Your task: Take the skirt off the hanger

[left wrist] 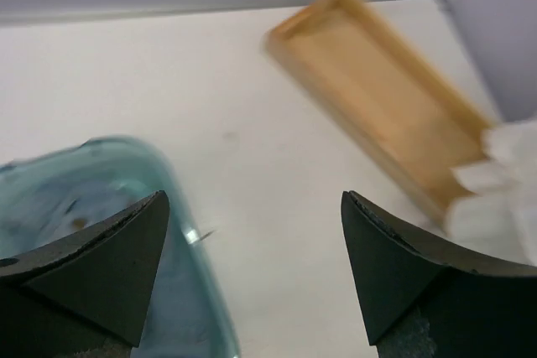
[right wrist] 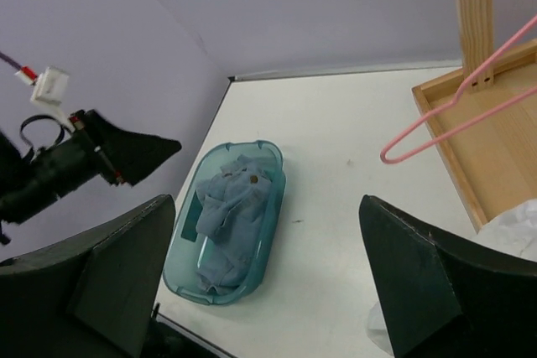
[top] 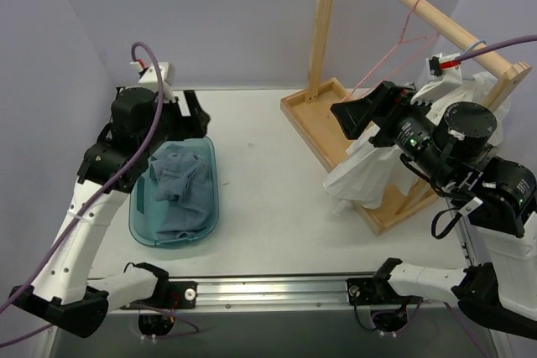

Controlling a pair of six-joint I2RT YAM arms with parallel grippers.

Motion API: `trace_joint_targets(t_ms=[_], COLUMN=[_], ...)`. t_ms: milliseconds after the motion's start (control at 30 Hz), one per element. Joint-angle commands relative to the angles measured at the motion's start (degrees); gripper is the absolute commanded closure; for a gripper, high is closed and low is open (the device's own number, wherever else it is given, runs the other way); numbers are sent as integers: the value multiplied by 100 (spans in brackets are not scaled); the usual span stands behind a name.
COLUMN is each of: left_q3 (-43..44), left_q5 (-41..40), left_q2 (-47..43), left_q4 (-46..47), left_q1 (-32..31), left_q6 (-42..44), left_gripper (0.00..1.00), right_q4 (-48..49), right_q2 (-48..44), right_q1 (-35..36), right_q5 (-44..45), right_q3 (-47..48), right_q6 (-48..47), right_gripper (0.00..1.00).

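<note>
My left gripper grabs the white skirt by its upper side facing the bin next, and the light-blue hanger's hook stays free.
The white skirt (top: 369, 175) hangs crumpled from the wooden rail at the right, its lower part draped over the rack's base. Only the hook of the light-blue hanger (top: 471, 49) shows over the rail; the rest is hidden in the fabric. My right gripper (top: 348, 119) is open just left of the skirt, holding nothing (right wrist: 268, 278); a bit of the skirt (right wrist: 518, 232) shows at that view's right edge. My left gripper (top: 200, 119) is open and empty (left wrist: 252, 270) above the far right edge of the teal bin, far from the skirt (left wrist: 503, 182).
A teal plastic bin (top: 214, 194) at the left holds a blue denim garment (top: 178, 182). A bare pink wire hanger (top: 394, 48) hangs on the wooden rack's rail (top: 436, 16). The rack's base tray (top: 315, 119) lies on the white table at the right.
</note>
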Motion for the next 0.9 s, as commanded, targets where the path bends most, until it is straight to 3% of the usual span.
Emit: trace_joint_targets(t_ms=[0, 133, 267, 467, 867], left_q3=[517, 1220, 1362, 1738, 3584], left_q5=[1312, 1847, 2278, 2735, 3385], left_q2=[64, 818, 1242, 1813, 3526], left_q4=[1095, 1702, 2493, 2873, 2381], left_q1=[-1068, -2308, -2871, -3277, -3408], left_q6=[298, 1000, 1292, 1854, 2276], left_gripper=[9, 9, 9, 8, 3], right_q4=[433, 626, 1721, 2367, 2130], right_q2=[167, 423, -67, -623, -438], right_q1=[-31, -31, -31, -31, -22], right_q5=[579, 1133, 1992, 2461, 2259], right_q3=[479, 1024, 378, -390, 304], right_q6=[-130, -332, -367, -280, -456], right_gripper=[13, 13, 13, 17, 18])
